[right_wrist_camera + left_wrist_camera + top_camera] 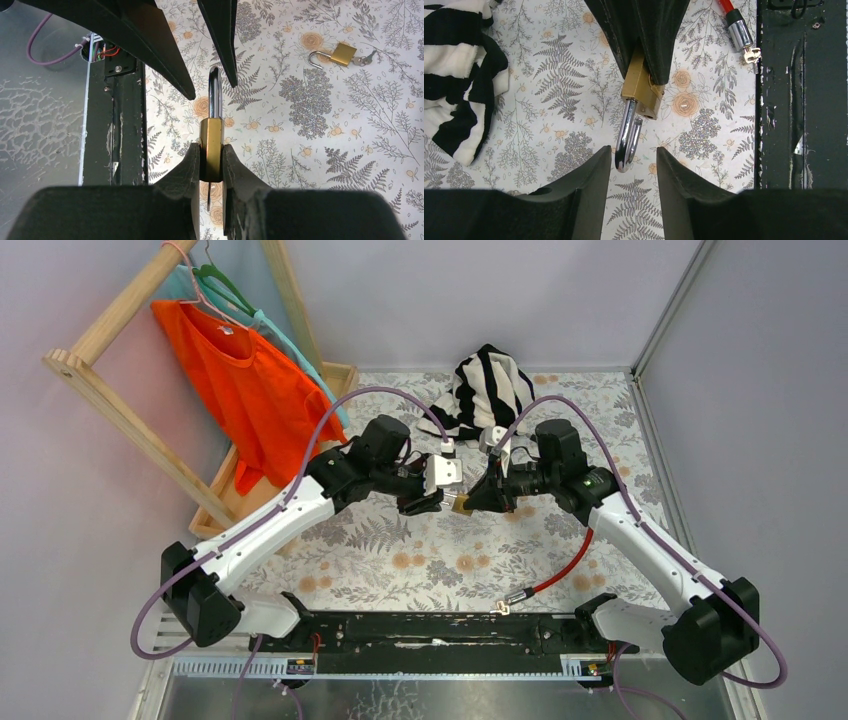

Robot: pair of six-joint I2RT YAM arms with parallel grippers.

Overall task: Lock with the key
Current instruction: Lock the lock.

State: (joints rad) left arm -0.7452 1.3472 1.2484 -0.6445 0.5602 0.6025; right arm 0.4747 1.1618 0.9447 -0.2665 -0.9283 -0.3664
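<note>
My left gripper grabs the steel shackle's bend (445,498) (623,162) next, which leaves the padlock's brass body and the key free for my right gripper to lock.
My right gripper (211,150) is shut on the brass body of a padlock (211,135), held above the floral table. A thin dark key (207,197) sticks out of the body's underside between the fingers. The steel shackle (626,140) points at my left gripper (634,156), and its short leg sits just out of its hole. The left jaws stand open on either side of the shackle's bend without touching it. From above, both grippers (438,498) (478,498) meet at the padlock (462,506) at mid table.
A second brass padlock (344,54) with an open shackle and keys lies on the table. A red cable lock (560,570) with a key lies near the black base rail (440,630). At the back are a striped cloth (488,385) and a wooden clothes rack (120,410).
</note>
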